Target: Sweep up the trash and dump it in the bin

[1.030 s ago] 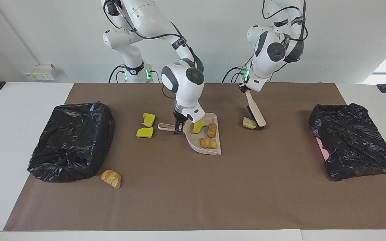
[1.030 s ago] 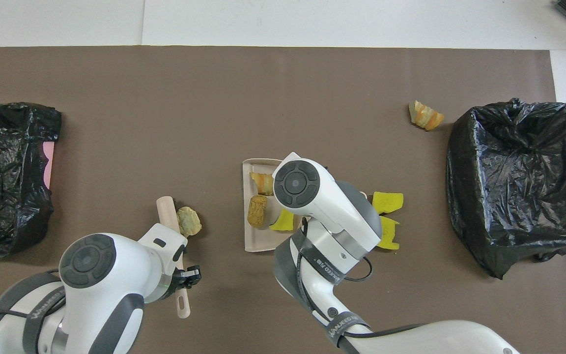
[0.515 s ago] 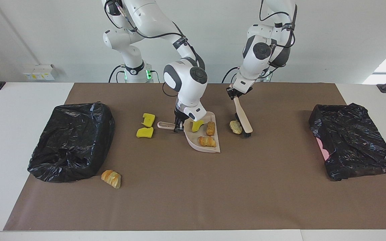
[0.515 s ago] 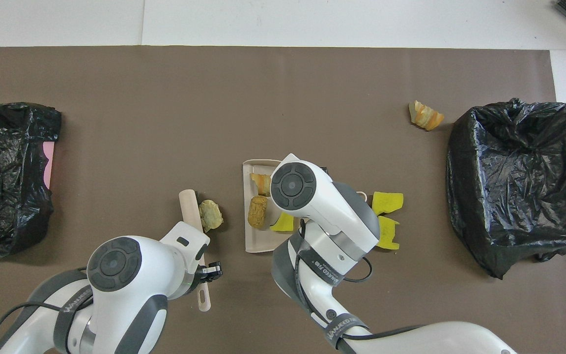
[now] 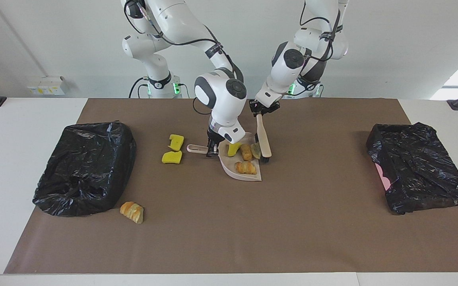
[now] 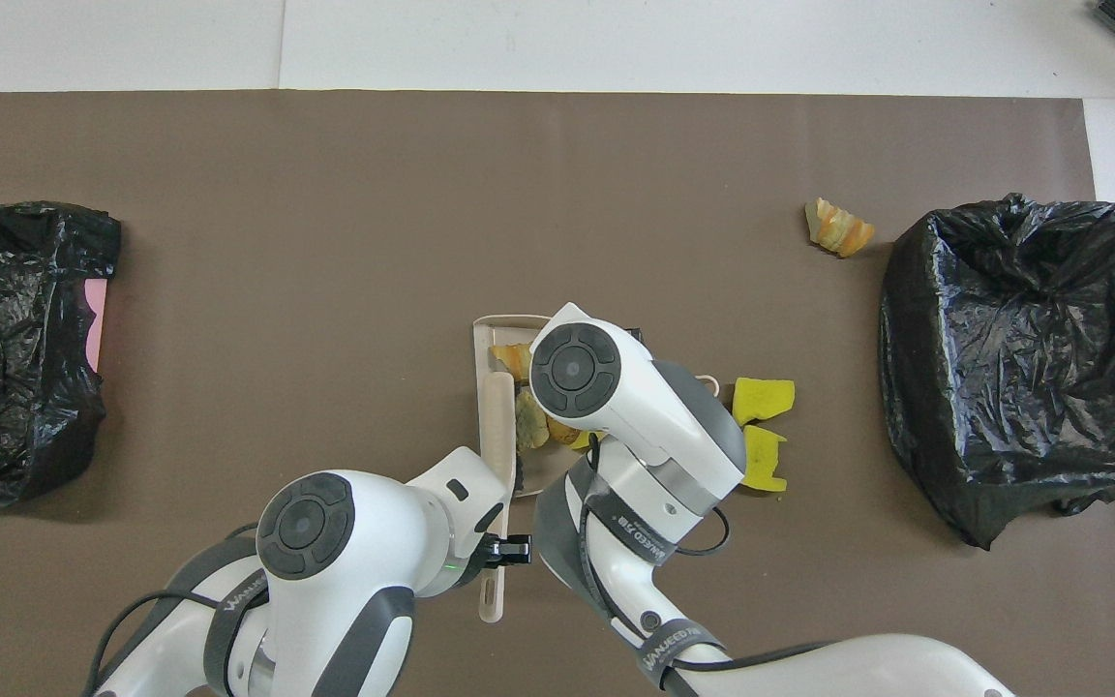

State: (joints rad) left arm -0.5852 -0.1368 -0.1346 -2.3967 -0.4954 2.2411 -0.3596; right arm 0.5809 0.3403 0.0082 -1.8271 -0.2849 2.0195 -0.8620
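Observation:
The head of the brush is at the open edge of the dustpan, so my left gripper needs to move the brush about 9 cm back toward my base and lower it about 3 cm to the brown mat before it lets go of the brush.
My right gripper is shut on the handle of the beige dustpan, which rests on the brown mat mid-table. In the pan lie a yellow sponge piece, two brown bread chunks and a greenish lump. My left gripper is shut on the brush, whose bristles stand at the pan's open edge against the greenish lump. Two yellow sponge pieces lie beside the pan's handle. A croissant-like chunk lies by the bin at the right arm's end.
A second black-bagged bin stands at the left arm's end of the table. The brown mat covers most of the tabletop.
My left arm has swept the brush and the greenish lump across the mat toward the right arm's end and into the dustpan. The dustpan has barely moved.

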